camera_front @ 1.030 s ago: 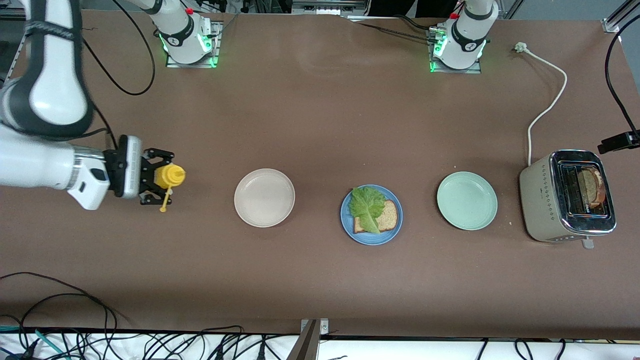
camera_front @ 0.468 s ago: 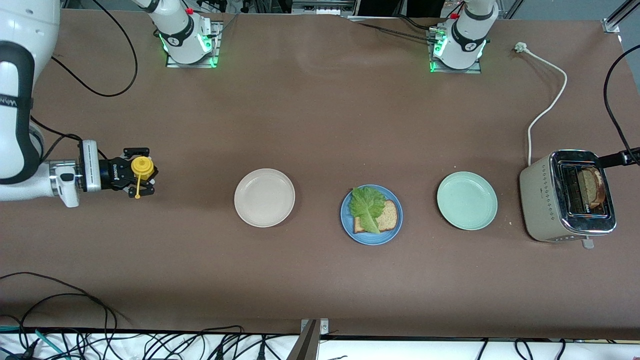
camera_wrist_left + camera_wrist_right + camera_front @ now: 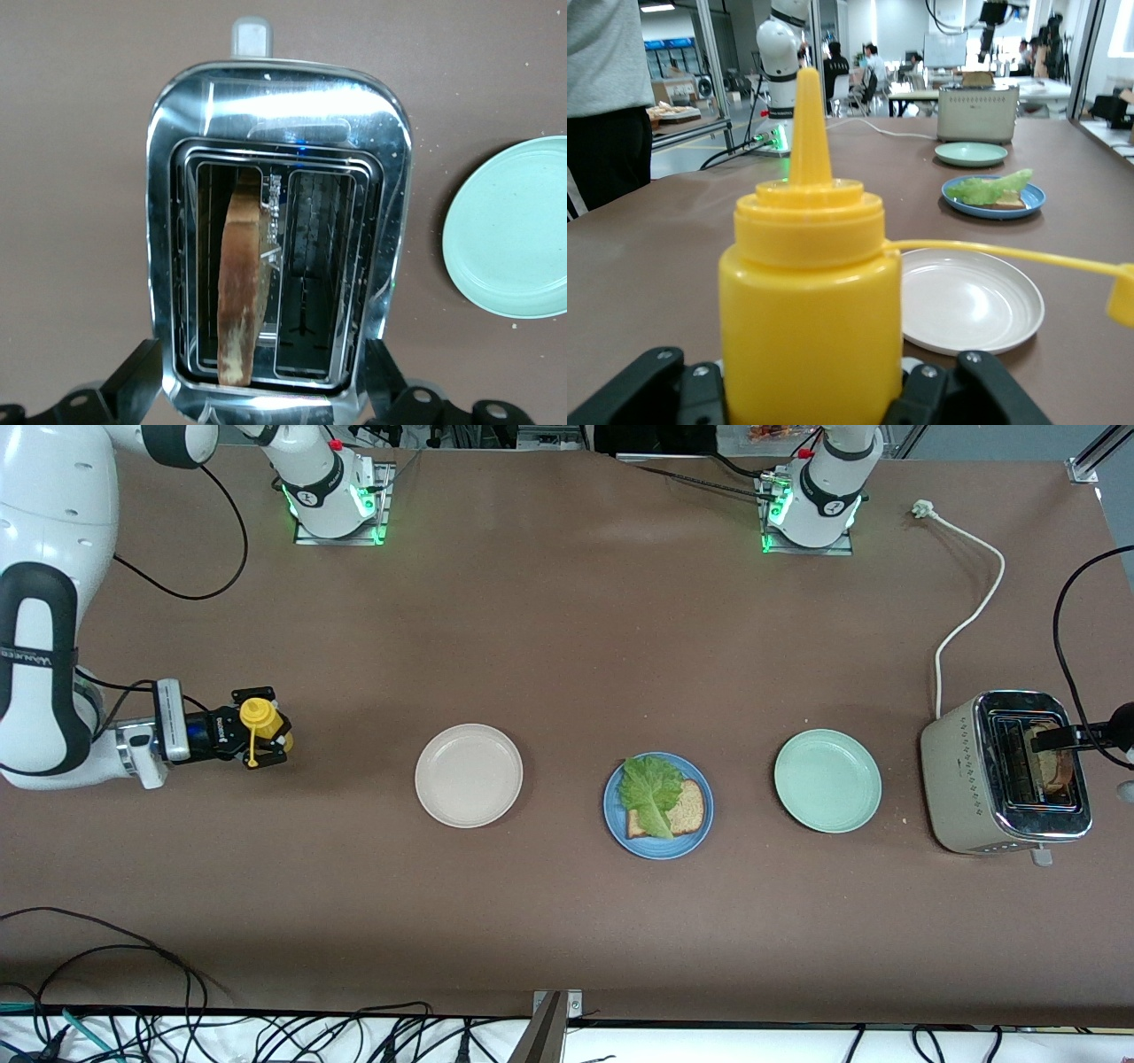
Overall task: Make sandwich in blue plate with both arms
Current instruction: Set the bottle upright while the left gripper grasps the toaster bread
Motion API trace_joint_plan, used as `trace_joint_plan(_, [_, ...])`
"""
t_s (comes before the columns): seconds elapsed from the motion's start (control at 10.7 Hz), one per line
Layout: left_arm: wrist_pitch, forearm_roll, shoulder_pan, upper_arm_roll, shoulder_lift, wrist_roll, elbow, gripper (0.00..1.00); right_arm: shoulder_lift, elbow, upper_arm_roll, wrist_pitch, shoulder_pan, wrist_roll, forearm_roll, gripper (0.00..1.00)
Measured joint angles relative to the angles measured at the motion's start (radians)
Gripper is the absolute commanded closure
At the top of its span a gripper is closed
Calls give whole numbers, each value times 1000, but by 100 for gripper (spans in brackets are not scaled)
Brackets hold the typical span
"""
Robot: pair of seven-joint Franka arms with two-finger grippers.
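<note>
My left gripper grabs the bread slice's exposed crust edge (image 3: 1053, 759) next, to top the lettuce on the blue plate (image 3: 660, 853).
The blue plate (image 3: 660, 853) holds one brown bread slice (image 3: 689, 811) with a green lettuce leaf (image 3: 646, 788) lying on it. A second bread slice (image 3: 1052, 771) stands in a slot of the silver toaster (image 3: 970, 779) at the left arm's end. My left gripper (image 3: 1063, 737) hangs over the toaster, open and empty. In the left wrist view its fingers (image 3: 133, 382) flank the toaster (image 3: 279, 97) and the slice (image 3: 239, 283). My right gripper (image 3: 262, 731) is shut on a yellow squeeze bottle (image 3: 255, 711) at the right arm's end, also seen in the right wrist view (image 3: 806, 292).
A beige plate (image 3: 469, 775) lies between the bottle and the blue plate. A mint-green plate (image 3: 827, 780) lies between the blue plate and the toaster. The toaster's white cord (image 3: 970, 615) runs toward the left arm's base. The bottle's open cap (image 3: 1121, 297) hangs on a strap.
My right gripper has lowered and drawn the yellow bottle toward the right arm's end. My left gripper has come in over the toaster's slot.
</note>
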Motion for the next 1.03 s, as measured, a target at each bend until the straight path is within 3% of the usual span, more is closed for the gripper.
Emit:
trace_joint_plan(0.47, [58,0,23,1,47,73,1,1,134,0,4,-143,-61,-90,34,100])
trace_joint_plan(0.56, [58,0,24,0,48,76,1,12,165,0,9,-153,-71,-103,41,100])
trace_joint_plan(0.84, [58,0,25,0,51,81,1,81,230,0,20,-155,-78,-131,69,100])
trace_joint_plan(0.94, [57,0,25,0,52,82,1,98,239,1,21,-156,-78,-132,75,100])
trace_joint_plan(1.03, [57,0,25,0,52,83,1,100,243,1,21,-156,-79,-132,76,100])
